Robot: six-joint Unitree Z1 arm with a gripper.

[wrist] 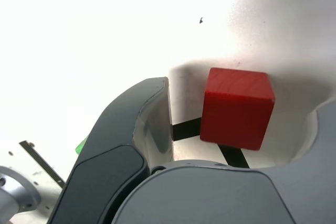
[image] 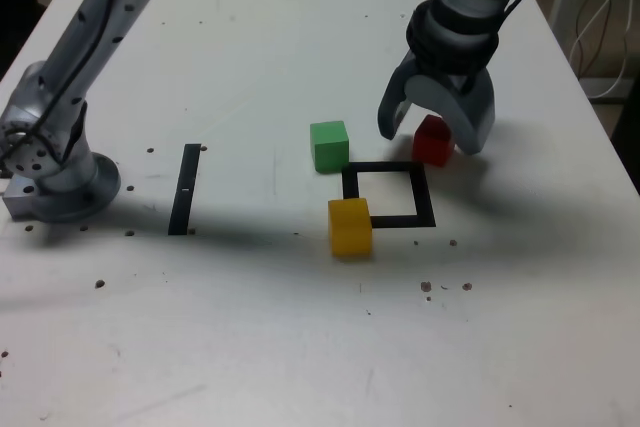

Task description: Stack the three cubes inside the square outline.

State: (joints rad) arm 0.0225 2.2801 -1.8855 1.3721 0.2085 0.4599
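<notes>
I should start the stack inside the square outline next, so I need to grab the red cube by its opposite sides with my gripper.
The red cube rests on the table just behind the square outline, outside its far right corner in the exterior view. My gripper is lowered over it and open, one finger on each side. In the wrist view the red cube sits between the fingers with a gap on both sides, and a piece of the outline's black tape shows under it. The green cube stands off the outline's far left corner. The yellow cube stands at its near left corner, touching the tape.
A straight black strip lies at the exterior view's left, near the arm's grey base. The table's right edge runs to the right of the gripper, with cables beyond it.
</notes>
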